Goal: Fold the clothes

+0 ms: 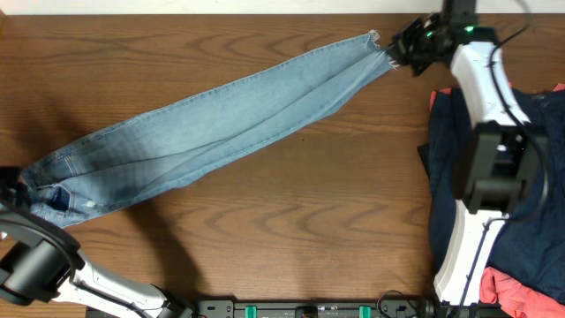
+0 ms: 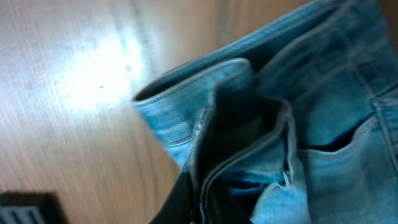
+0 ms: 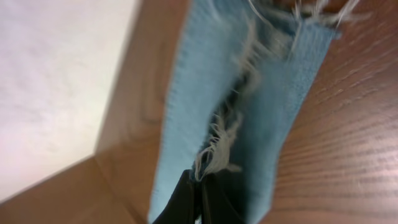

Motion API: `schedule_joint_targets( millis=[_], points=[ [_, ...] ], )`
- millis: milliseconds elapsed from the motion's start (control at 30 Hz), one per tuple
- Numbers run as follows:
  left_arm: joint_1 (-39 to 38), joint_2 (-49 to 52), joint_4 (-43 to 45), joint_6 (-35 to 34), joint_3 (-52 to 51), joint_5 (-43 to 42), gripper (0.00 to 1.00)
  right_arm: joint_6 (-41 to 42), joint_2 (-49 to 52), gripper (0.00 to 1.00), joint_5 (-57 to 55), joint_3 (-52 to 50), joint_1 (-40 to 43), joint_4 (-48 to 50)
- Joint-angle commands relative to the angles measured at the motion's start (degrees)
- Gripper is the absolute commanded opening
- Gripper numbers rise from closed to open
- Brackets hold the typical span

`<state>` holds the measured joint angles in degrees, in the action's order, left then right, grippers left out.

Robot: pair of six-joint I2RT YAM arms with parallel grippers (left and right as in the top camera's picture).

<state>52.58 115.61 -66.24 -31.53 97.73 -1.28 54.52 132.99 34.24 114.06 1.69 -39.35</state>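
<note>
The jeans (image 1: 221, 124) will slip out of my right gripper before I open it, because my fingers are pinching them just by the frayed threads at the end of the leg. I will open the gripper only after that, about 6 cm higher and about 5 cm back toward my base.
The light-blue denim jeans (image 1: 221, 124) lie stretched in a long diagonal band across the wooden table (image 1: 291, 221), from lower left to upper right. My left gripper (image 1: 16, 184) is shut on the waistband end, where the left wrist view shows the open fly and zipper (image 2: 205, 162) pinched at my left gripper (image 2: 198, 190). At the far right, my right gripper (image 1: 402, 49) is shut on the frayed leg hem (image 1: 375, 40). In the right wrist view its dark fingers (image 3: 186, 199) pinch the fraying threads (image 3: 217, 149), and my right gripper (image 3: 200, 190) shows no gap.
A pile of dark navy garments (image 1: 534, 168) lies at the right edge under the right arm, with a coral-red garment (image 1: 516, 287) at its near end. The table's far edge runs just behind the hem (image 3: 118, 143).
</note>
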Motion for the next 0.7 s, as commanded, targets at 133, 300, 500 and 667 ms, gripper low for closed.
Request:
schedule_joint_targets(
  millis=[133,300,500,667],
  points=[
    [-1.2,-2.3,-3.7,-0.3,0.4,0.5,0.06,-16.6,-3.1,0.01,5.2,0.6,-2.1,-1.9],
    [1.7,-7.8,-11.1,0.8,0.7,0.5,0.06,-26.2,-12.1,0.01,-2.4,0.6,-1.6,-12.2],
    [10.4,-17.7,-20.3,0.1,0.7,2.9,0.06,-22.8,-28.3,0.01,-21.9,0.6,-1.7,-27.9],
    [15.3,-21.1,-22.0,0.1,0.7,6.5,0.06,-17.3,-33.6,0.01,-27.0,0.6,-1.7,-34.8]
  ],
)
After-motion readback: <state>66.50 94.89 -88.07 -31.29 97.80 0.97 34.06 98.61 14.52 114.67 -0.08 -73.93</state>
